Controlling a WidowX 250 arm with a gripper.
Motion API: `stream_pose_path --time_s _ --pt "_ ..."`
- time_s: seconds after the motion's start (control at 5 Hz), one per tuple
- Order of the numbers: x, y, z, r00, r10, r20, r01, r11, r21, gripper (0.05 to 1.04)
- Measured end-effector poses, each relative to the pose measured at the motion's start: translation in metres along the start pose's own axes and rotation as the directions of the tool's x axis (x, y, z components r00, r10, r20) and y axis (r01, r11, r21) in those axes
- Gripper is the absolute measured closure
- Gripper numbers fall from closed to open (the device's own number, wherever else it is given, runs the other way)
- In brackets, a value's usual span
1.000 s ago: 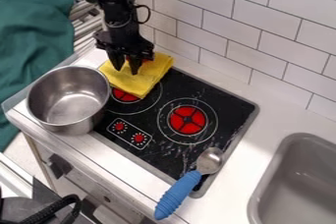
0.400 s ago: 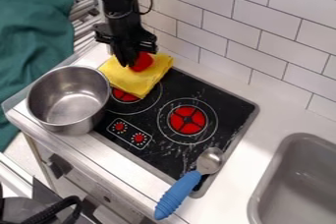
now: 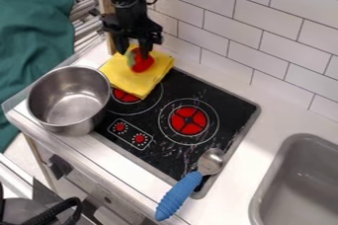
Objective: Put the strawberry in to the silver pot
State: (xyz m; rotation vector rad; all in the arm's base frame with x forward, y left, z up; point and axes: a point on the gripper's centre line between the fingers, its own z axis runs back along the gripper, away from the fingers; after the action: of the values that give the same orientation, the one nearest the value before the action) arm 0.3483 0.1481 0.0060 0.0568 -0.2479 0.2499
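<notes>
The gripper picks up the strawberry (image 3: 142, 62) by its red body next, to put it into the silver pot.
The black gripper (image 3: 133, 51) hangs over the yellow cloth at the upper left, its two fingers apart. A red strawberry (image 3: 142, 62) with a greenish top lies on the cloth, just below and partly between the fingertips; whether they touch it I cannot tell. The silver pot (image 3: 69, 99) stands at the left, in front of the cloth, and its inside holds nothing.
A yellow cloth (image 3: 119, 76) covers the stove's back left corner. On the black stove (image 3: 158, 120) and its front edge rests a spoon with a blue handle (image 3: 178, 197). A grey sink (image 3: 297, 184) is at right, a tiled wall (image 3: 264, 36) behind.
The gripper has moved up and slightly right, back toward the wall. The strawberry, mostly hidden behind the gripper a second ago, now shows with its greenish top.
</notes>
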Motion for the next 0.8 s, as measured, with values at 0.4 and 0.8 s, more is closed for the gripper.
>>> stream_pose_path --time_s 0.4,0.8 --pt "0.009 0.002 -0.023 0.999 -0.001 -0.042 0.001 1.0 -0.002 0.075" --pt "0.001 0.002 -0.035 0.996 -0.02 -0.084 0.02 1.0 -0.008 0.304"
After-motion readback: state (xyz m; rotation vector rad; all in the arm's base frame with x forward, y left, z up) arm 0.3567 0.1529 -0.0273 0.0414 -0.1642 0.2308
